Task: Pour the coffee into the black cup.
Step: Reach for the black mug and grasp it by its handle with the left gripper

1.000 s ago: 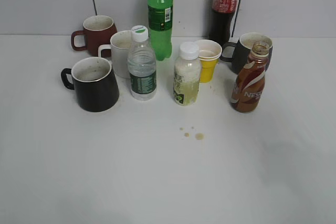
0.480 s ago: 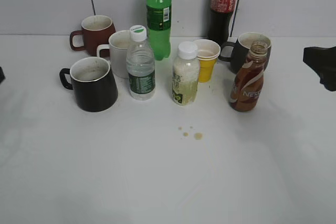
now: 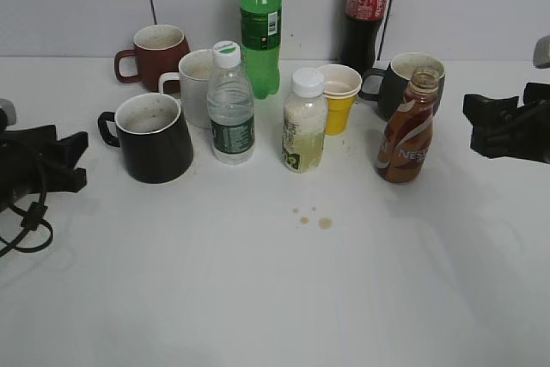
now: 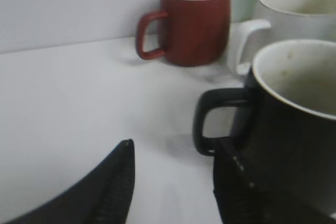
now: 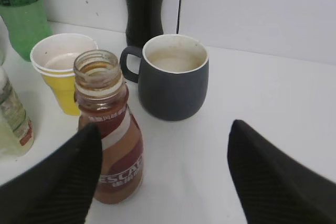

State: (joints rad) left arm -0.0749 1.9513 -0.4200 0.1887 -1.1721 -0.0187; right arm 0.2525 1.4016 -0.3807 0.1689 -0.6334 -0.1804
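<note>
The robot's left gripper should next take the cup by its narrow handle (image 3: 105, 129), because the black cup's round body (image 3: 155, 150) is wider than the open fingers.
The brown coffee bottle (image 3: 406, 138) with a white swirl stands capless at the right of the table; it also shows in the right wrist view (image 5: 111, 145). The glossy black cup (image 3: 155, 137) stands at the left, handle to the left; it also shows in the left wrist view (image 4: 294, 124). My left gripper (image 3: 73, 159) is open and empty, to the left of the cup's handle; its right finger (image 4: 247, 192) is close to the cup (image 4: 173, 161). My right gripper (image 3: 477, 122) is open and empty, to the right of the bottle (image 5: 165, 145).
A maroon mug (image 3: 157, 56), white mug (image 3: 196, 83), water bottle (image 3: 230, 109), green bottle (image 3: 261, 27), pale juice bottle (image 3: 304, 126), yellow paper cup (image 3: 339, 99), cola bottle (image 3: 365, 10) and dark grey mug (image 3: 404, 83) crowd the back. Brown drips (image 3: 314, 217) mark the table's middle.
Both arms have come into view from the sides: the left gripper toward the black cup, the right gripper closer to the coffee bottle. Objects have not moved.
</note>
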